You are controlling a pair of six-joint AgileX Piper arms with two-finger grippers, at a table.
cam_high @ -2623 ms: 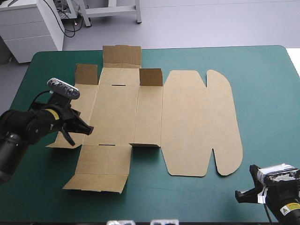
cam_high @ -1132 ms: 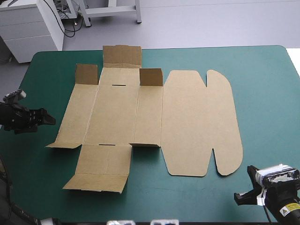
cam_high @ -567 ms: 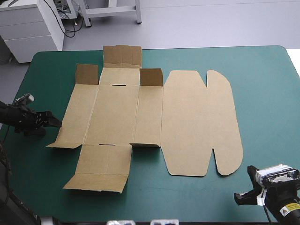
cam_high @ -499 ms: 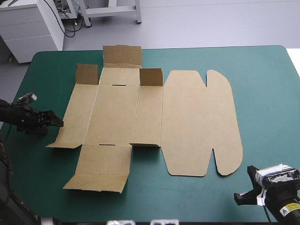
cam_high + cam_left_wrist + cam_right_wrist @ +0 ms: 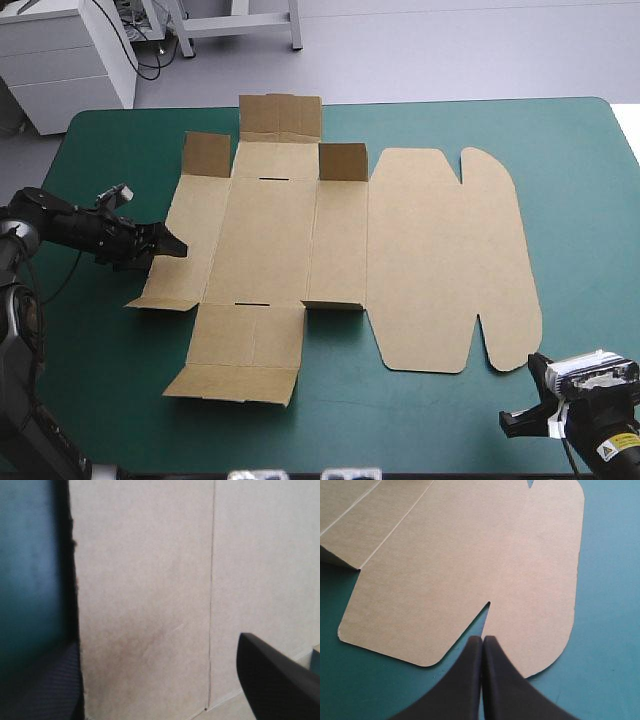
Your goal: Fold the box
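The box lies mostly flat as a wide cut sheet (image 5: 262,235). The left gripper will turn the box on the table next, so it will grab the box by its outer side edge (image 5: 160,262).
The brown box (image 5: 340,240) lies as a cut sheet on the teal-green cover, mostly flat. Its rounded lid panel (image 5: 450,260) points to the table's right, and short flaps (image 5: 343,162) stand up along the far side. My left gripper (image 5: 170,247) is low at the sheet's left edge. In the left wrist view its fingers (image 5: 270,680) stand apart, open, with the box (image 5: 150,580) edge between them. My right gripper (image 5: 515,420) sits near the table's front right corner. It is shut (image 5: 482,639) and points at the notch in the lid (image 5: 460,555) without touching it.
A near flap (image 5: 235,355) of the box reaches toward the table's front edge. Teal-green cover (image 5: 580,200) shows to the right of the lid and along the front. The left arm lies low across the table's left edge.
The left gripper has come in from the table's left edge to the sheet's left border. The whole box has slid a little to the right. The right arm has not moved.
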